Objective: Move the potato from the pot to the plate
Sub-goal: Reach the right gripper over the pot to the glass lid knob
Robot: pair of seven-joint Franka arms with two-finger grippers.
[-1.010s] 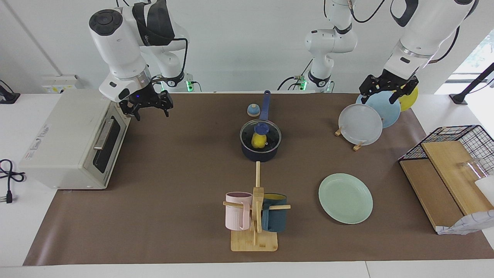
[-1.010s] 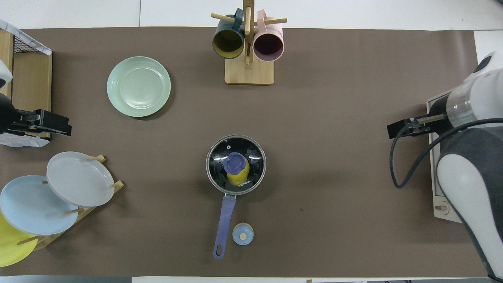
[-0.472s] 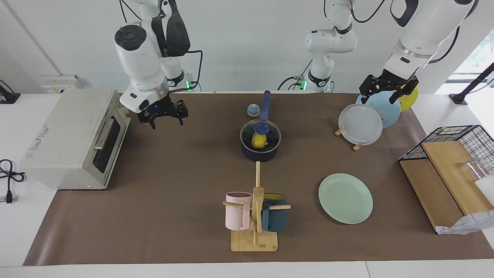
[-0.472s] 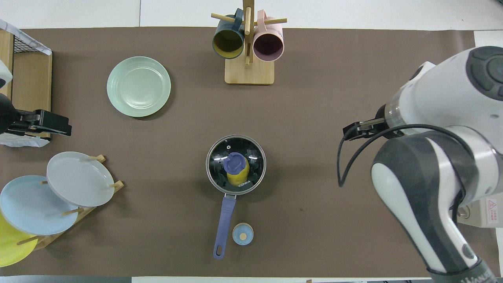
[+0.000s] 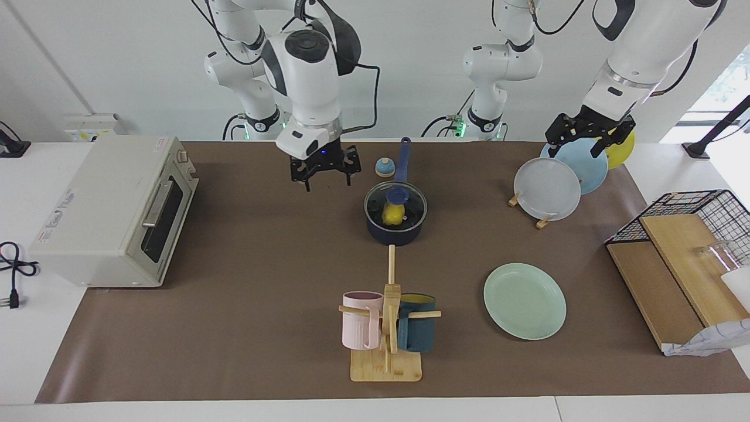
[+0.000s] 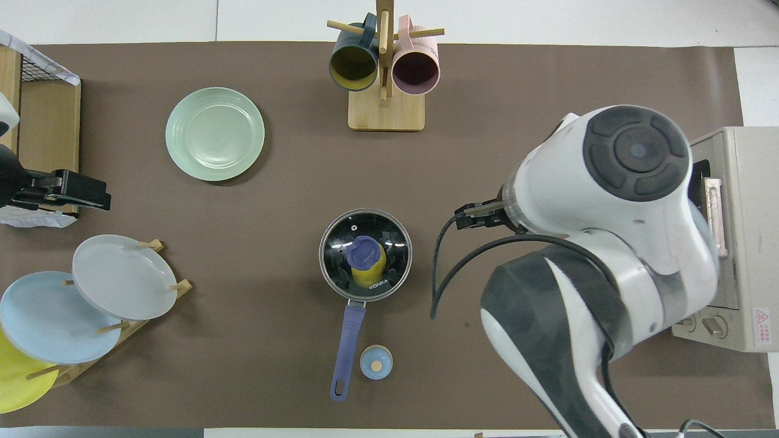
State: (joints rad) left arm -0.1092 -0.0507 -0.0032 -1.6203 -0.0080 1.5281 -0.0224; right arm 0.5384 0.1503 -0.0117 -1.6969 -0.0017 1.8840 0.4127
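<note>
The potato (image 6: 369,274) is in the pot under the glass lid. My right gripper should next grab the glass lid by its blue knob (image 6: 363,249) to uncover it.
The dark navy pot (image 5: 395,231) stands mid-table with its long blue handle (image 5: 403,157) pointing toward the robots. A glass lid with a blue knob (image 5: 397,193) covers it. The yellow potato (image 5: 391,214) shows through the lid, also in the overhead view (image 6: 369,277). The mint-green plate (image 5: 524,300) lies bare, farther from the robots, toward the left arm's end. My right gripper (image 5: 327,180) hangs open and empty above the mat beside the pot, on the right arm's side. My left gripper (image 5: 574,146) waits open near the plate rack.
A toaster oven (image 5: 111,211) stands at the right arm's end. A wooden mug rack (image 5: 387,351) with a pink and a teal mug stands farther out than the pot. A rack holds grey-white (image 5: 546,189), light blue and yellow plates. A small blue round object (image 5: 384,167) lies by the pot handle.
My right arm has swung from the toaster oven across the mat to just beside the pot. The left arm, pot, potato and plate have not moved.
</note>
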